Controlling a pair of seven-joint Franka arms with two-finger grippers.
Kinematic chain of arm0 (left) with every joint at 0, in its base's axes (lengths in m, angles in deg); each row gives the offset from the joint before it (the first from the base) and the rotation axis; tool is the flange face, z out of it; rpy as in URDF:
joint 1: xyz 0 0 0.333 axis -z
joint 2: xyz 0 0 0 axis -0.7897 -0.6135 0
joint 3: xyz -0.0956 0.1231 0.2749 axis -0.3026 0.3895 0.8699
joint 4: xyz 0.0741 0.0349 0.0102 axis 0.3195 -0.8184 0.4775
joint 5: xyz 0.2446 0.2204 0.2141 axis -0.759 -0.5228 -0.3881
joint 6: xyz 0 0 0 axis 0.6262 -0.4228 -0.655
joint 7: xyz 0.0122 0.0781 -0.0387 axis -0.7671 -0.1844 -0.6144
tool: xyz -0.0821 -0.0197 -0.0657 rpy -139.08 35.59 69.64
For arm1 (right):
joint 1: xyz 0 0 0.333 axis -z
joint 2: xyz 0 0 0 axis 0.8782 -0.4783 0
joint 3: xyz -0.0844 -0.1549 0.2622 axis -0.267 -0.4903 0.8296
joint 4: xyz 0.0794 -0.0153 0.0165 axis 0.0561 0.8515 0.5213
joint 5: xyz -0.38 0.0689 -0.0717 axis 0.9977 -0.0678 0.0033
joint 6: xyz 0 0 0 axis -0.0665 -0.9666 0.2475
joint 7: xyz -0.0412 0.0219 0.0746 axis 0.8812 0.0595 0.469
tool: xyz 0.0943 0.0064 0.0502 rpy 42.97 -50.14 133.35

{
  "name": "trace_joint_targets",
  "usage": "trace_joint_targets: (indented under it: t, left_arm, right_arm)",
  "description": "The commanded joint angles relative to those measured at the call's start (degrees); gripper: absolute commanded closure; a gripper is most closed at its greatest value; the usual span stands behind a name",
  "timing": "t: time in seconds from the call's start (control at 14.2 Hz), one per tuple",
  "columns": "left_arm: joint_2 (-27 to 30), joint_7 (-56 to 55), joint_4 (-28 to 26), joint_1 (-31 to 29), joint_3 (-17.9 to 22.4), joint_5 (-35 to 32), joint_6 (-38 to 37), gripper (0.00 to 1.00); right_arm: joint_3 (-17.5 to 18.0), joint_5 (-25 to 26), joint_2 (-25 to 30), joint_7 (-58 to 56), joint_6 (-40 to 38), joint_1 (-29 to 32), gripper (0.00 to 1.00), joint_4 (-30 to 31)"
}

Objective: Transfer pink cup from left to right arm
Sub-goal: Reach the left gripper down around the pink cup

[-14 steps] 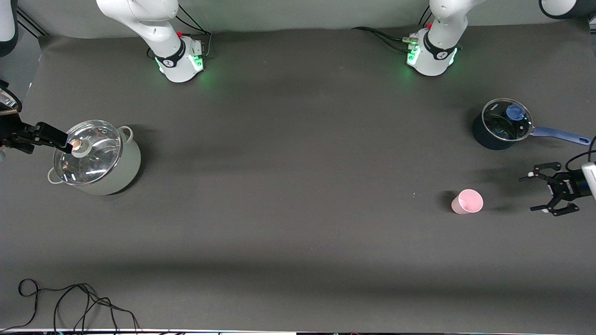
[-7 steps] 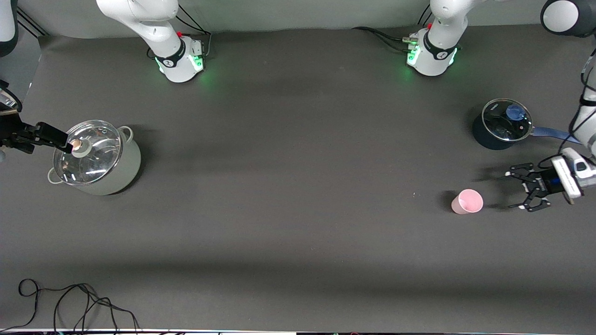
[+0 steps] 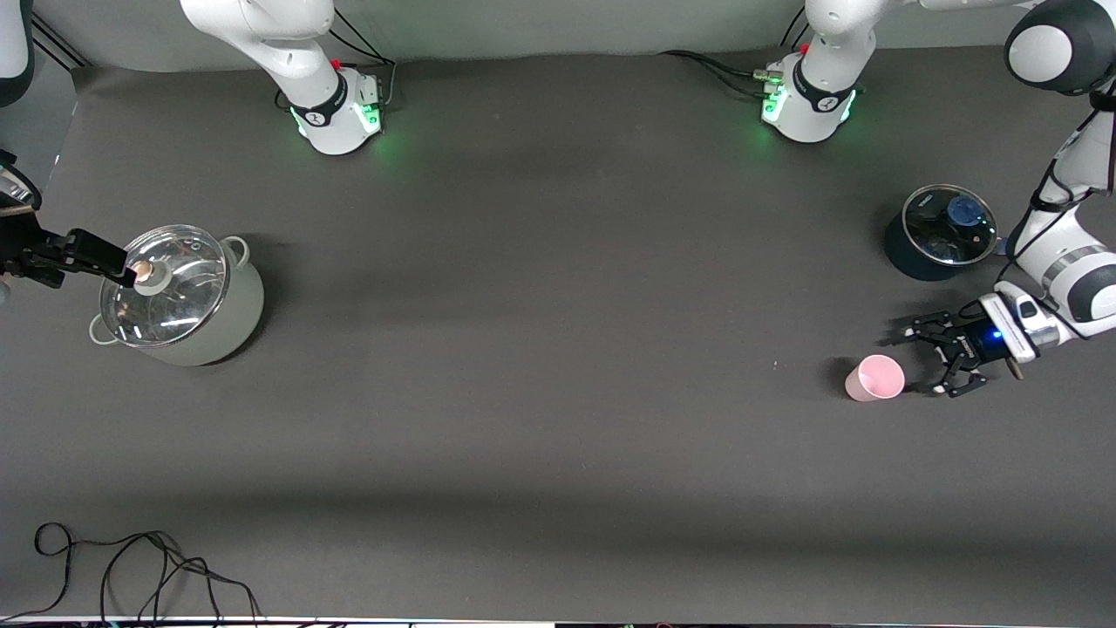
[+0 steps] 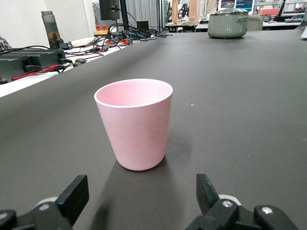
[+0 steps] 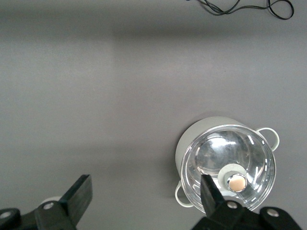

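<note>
The left gripper grabs the pink cup by its lower side (image 4: 140, 151) next and leaves the pink cup's rim (image 4: 133, 105) free for my right gripper.
The pink cup (image 3: 874, 378) stands upright on the dark table near the left arm's end. It fills the middle of the left wrist view (image 4: 135, 124). My left gripper (image 3: 922, 359) is low beside the cup, toward the left arm's end of the table. It is open and empty, its claw fingers (image 4: 72, 196) wide apart with the cup just ahead of them and not between them. My right gripper (image 3: 87, 270) hangs high over the grey pot's edge at the right arm's end, open and empty (image 5: 145, 191).
A grey-green pot with a glass lid (image 3: 174, 296) stands at the right arm's end; it shows in the right wrist view (image 5: 225, 167). A dark blue saucepan with a glass lid (image 3: 937, 235) stands farther from the front camera than the cup. A black cable (image 3: 131, 567) lies at the front edge.
My left gripper has come in from the left arm's end of the table toward the pink cup and is now close beside it. The cup and the right arm have not moved.
</note>
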Motion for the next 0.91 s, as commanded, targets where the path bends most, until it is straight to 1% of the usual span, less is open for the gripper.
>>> trace_joint_targets:
  t: [0.0,0.42,0.84]
  left_arm:
    - [-0.1,1.8,-1.4,1.6,-0.6,3.1,2.1,0.0]
    - [-0.4,1.8,-2.4,5.3,-0.7,6.9,3.6,0.0]
    - [-1.6,1.6,-2.4,5.7,-1.8,9.4,5.3,0.0]
  right_arm:
    - [-0.3,-0.1,-0.2,-0.4,-0.8,-0.2,0.0,-0.8]
    - [-0.3,-0.1,-0.2,-0.4,-0.8,-0.2,0.0,-0.8]
    - [-0.3,-0.1,-0.2,-0.4,-0.8,-0.1,0.0,-0.8]
